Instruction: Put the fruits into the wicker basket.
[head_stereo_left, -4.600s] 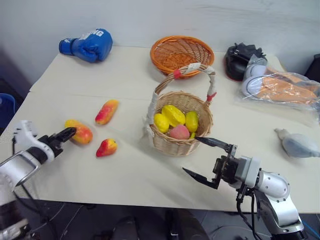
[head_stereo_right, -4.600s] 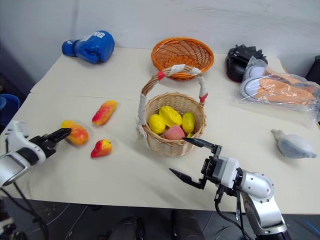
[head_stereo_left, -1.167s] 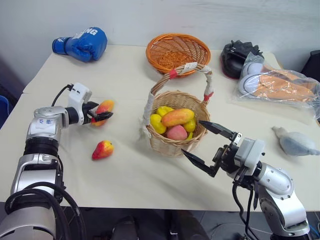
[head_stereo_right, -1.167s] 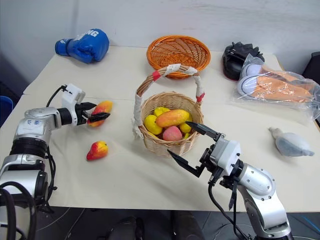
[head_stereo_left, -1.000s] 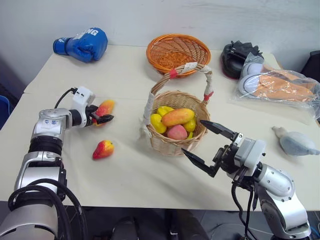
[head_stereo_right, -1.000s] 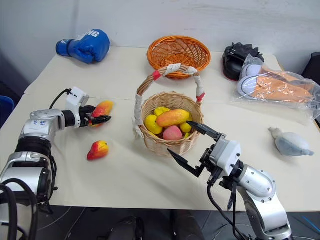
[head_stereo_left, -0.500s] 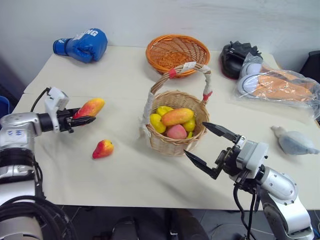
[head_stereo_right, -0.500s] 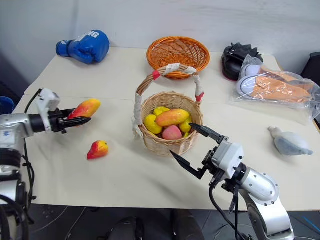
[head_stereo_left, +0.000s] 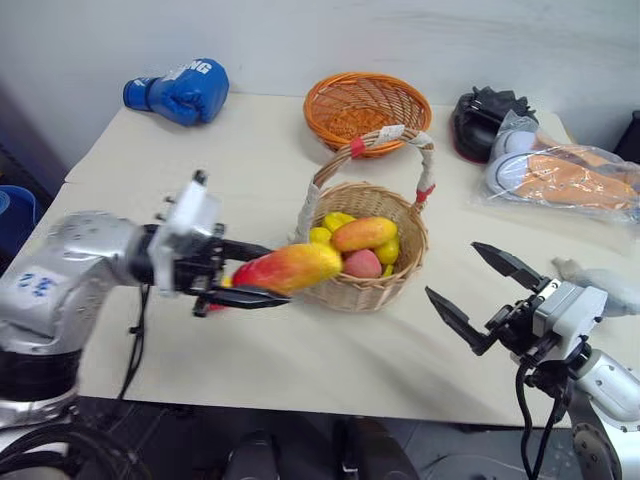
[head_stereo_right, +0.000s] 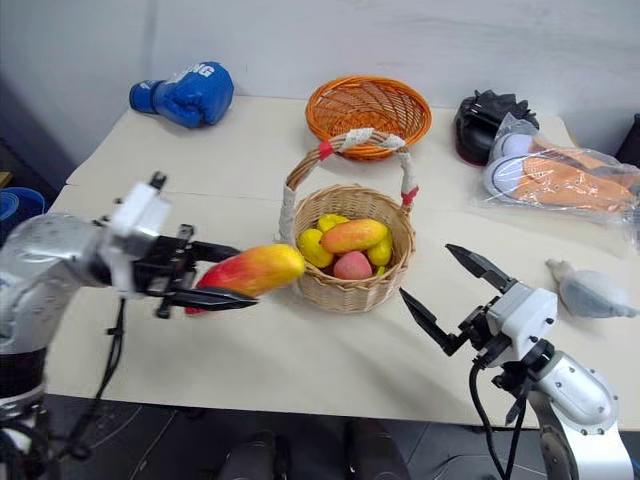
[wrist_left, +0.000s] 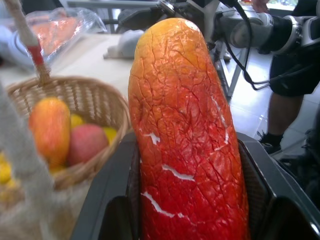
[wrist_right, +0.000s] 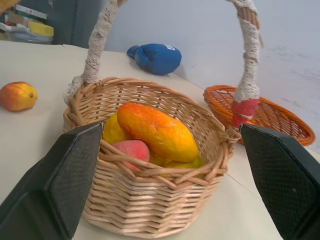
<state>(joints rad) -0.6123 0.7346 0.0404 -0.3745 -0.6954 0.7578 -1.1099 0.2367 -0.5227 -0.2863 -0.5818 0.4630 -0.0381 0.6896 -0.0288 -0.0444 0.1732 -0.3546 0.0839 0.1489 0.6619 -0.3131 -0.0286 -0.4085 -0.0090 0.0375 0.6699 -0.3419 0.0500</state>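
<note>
My left gripper should move the orange-red fruit about 7 cm across, over the basket, and about 3 cm down before it opens. The fruit is hanging outside and above the basket's rim in the left wrist view.
My left gripper (head_stereo_left: 272, 272) is shut on an oblong orange-red fruit (head_stereo_left: 290, 267), held in the air just left of the wicker basket (head_stereo_left: 372, 291). In the left wrist view the fruit (wrist_left: 185, 135) stands between both fingers, with the basket (wrist_left: 97, 102) behind it. Another oblong fruit (head_stereo_left: 364, 233) lies on top of yellow and pink pieces inside the basket. A small pear-shaped fruit (wrist_right: 18, 95) rests on the table to the basket's left. My right gripper (head_stereo_right: 425, 270) hovers open, to the right of the basket and nearer the table's front edge, with nothing in it.
At the back stand a blue boxing glove (head_stereo_left: 180, 90) and an orange woven bowl (head_stereo_left: 367, 105). A black item (head_stereo_left: 482, 118) and a plastic bag (head_stereo_left: 565, 175) lie at the back right, a grey plush toy (head_stereo_right: 590, 292) at the right edge. A person's leg (wrist_left: 282, 107) shows beyond the table.
My left gripper shut on the oblong fruit, lifted it off the table and carried it right, up to the basket. The right gripper drew right, away from the basket, still open.
</note>
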